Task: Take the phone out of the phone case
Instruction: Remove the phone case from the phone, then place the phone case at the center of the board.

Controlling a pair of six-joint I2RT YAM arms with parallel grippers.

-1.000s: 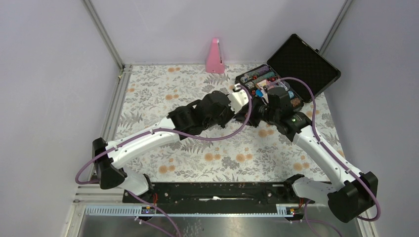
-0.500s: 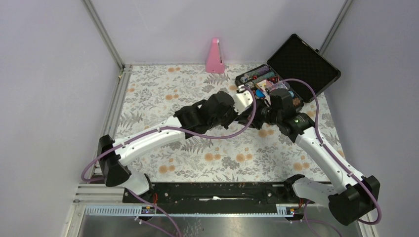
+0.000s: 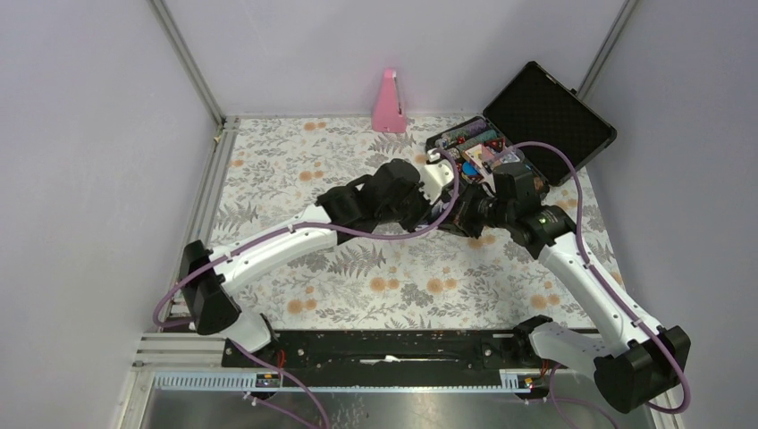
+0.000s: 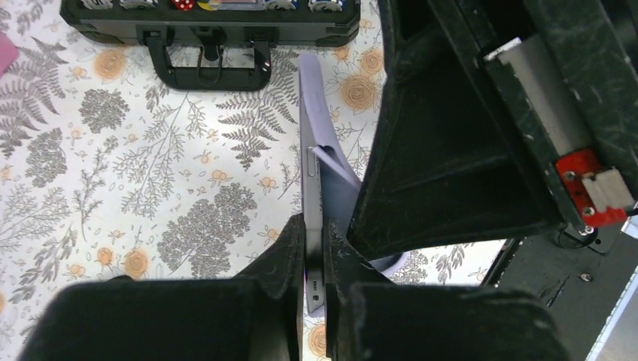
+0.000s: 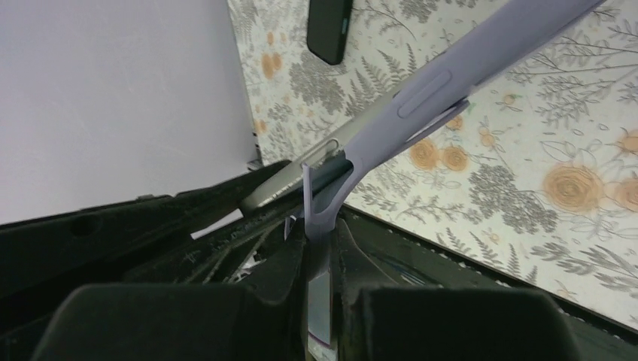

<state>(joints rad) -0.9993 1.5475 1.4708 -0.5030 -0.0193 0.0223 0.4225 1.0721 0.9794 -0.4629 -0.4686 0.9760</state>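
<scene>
I hold the peeled corner of the case with my right gripper, so the phone [image 4: 314, 218] would come out of the case if my left gripper pulled sideways now.
The phone [image 4: 314, 218] is a thin silver slab standing on edge, held above the floral mat. My left gripper [image 4: 314, 252] is shut on its lower end. The lavender phone case [image 4: 312, 98] still wraps the phone's far end, and its near corner is peeled away from the phone. In the right wrist view my right gripper [image 5: 320, 252] is shut on that peeled case corner. There the case [image 5: 466, 68] runs up to the right and the phone's edge [image 5: 297, 180] shows beside it. In the top view both grippers, left [image 3: 436, 207] and right [image 3: 461, 213], meet mid-table and hide the phone.
An open black carry case [image 3: 536, 121] with small colourful items stands at the back right, and its handle [image 4: 214, 71] lies close behind the phone. A pink wedge-shaped object [image 3: 389, 103] stands at the back wall. A dark flat object [image 5: 329, 30] lies on the mat.
The left arm's elbow has swung to the right and the right wrist has shifted slightly. Both grippers stay shut at the same meeting spot.
</scene>
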